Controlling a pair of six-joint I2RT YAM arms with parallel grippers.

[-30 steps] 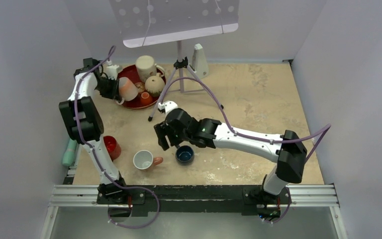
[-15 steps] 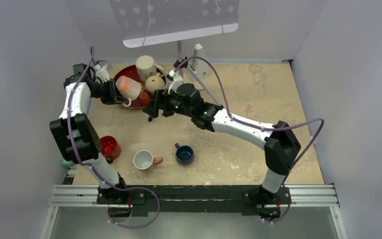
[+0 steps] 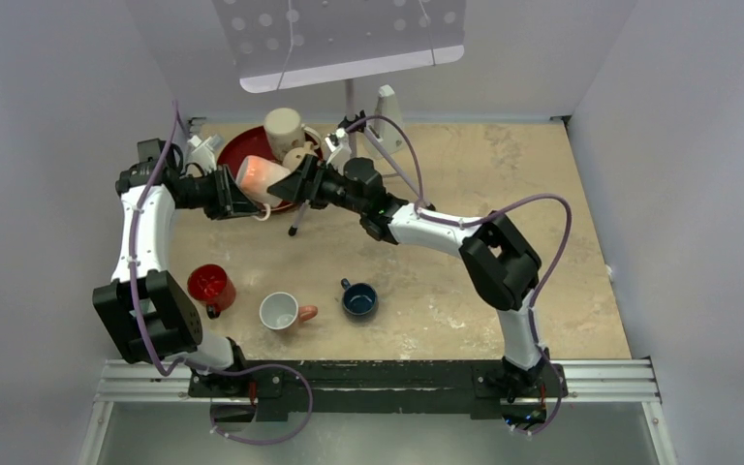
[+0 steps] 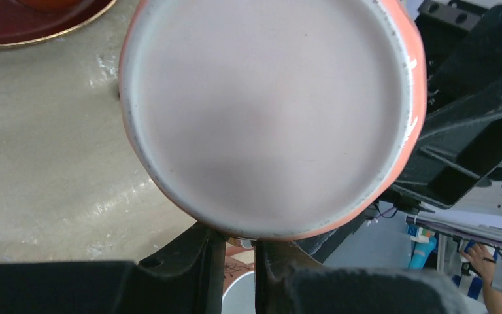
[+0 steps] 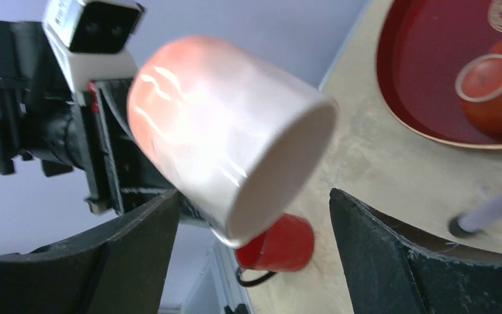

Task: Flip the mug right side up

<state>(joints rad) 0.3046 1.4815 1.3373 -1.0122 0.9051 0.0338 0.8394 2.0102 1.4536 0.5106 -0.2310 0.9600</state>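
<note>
The mug needs to be set right side up. My right gripper should grab it next by its white open rim [image 5: 250, 191], so its orange base stays free for that.
The mug [image 3: 263, 176], orange fading to white, lies on its side in the air just in front of the red tray [image 3: 239, 143]. My left gripper [image 3: 236, 197] is shut on the mug at its orange end. In the left wrist view the mug's round pale end [image 4: 268, 111] fills the frame above my left gripper [image 4: 240, 243]. My right gripper [image 3: 297, 184] is open at the mug's white end. In the right wrist view the mug [image 5: 229, 131] hangs between and above the wide-apart fingers of my right gripper [image 5: 253, 196], and they do not touch it.
On the tray stand a cream mug [image 3: 283, 126], a beige cup [image 3: 297, 161] and a small orange cup [image 5: 493, 85]. A red mug [image 3: 209, 285], a white mug with an orange handle [image 3: 279, 311] and a blue cup [image 3: 359, 300] stand on the table. A tripod [image 3: 352, 126] stands behind my right gripper.
My right arm swung from the middle of the table to the back left, up to the mug, and its jaws widened. My left gripper carried the mug forward and right, off the tray.
</note>
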